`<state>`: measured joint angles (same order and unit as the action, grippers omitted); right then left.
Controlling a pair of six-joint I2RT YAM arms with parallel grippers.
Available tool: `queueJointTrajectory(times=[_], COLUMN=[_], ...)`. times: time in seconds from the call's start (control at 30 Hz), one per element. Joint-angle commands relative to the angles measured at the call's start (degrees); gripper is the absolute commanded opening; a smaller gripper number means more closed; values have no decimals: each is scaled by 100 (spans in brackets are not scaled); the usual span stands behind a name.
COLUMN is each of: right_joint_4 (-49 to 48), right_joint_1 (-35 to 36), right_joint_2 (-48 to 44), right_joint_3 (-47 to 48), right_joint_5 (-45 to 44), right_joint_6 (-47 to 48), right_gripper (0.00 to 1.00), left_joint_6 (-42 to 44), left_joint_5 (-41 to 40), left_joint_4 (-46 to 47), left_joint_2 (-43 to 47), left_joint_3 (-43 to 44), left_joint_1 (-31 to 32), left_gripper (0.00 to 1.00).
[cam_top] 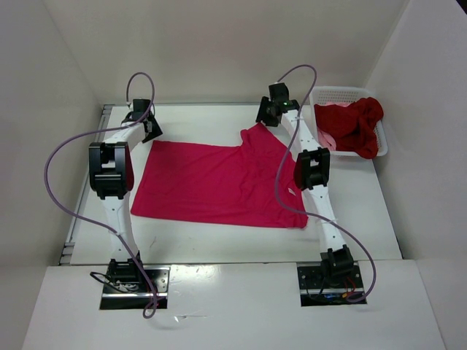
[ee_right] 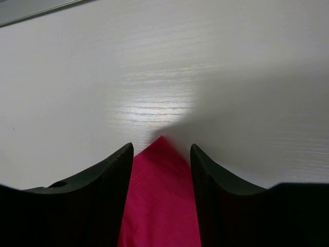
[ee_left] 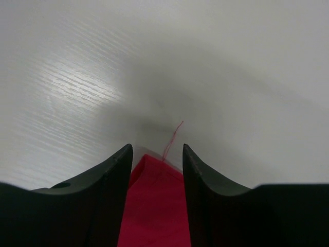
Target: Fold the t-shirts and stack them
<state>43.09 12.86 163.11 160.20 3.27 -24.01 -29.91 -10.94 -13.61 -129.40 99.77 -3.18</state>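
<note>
The t-shirt's corner is between my fingers, so my right gripper should close. Closing now would hold the t-shirt.
A bright magenta-pink t-shirt lies spread flat on the white table. My left gripper hovers at its far left corner. In the left wrist view the gripper is open, and the corner of the cloth lies between the fingers with a loose thread trailing off it. My right gripper is at the far right sleeve tip. Its jaws stand open astride the pointed cloth corner. A dark red t-shirt and a light salmon-pink one are bundled in the basket.
The white mesh basket stands at the back right, against the side wall. White walls close in the table on the left, back and right. Bare tabletop runs in front of the shirt, towards the arm bases.
</note>
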Motion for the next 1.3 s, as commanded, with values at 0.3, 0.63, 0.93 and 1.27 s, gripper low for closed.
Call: queueJointTrajectory(times=[0.3,0.63,0.93,1.27], right_joint_4=[-161,121,375,745], right_joint_1=[50,-29,-144,-144], right_joint_2=[327,-165,-350,-1130], right_joint_3=[292,477,477,128], right_joint_5=[183,182,376,209], right_joint_6=[-139,-201,-95,151], right_gripper=[20,6,5,1], left_joint_6=[381,381,275,47], left_joint_5=[-514,-233,-66,417], left_joint_4=[25,139,279,411], left_joint_2=[-41,81,223,275], left_joint_3=[-36,-316,-537,-590], left_joint_1=[-25,-25,28,28], left_gripper=[54,50,46,12])
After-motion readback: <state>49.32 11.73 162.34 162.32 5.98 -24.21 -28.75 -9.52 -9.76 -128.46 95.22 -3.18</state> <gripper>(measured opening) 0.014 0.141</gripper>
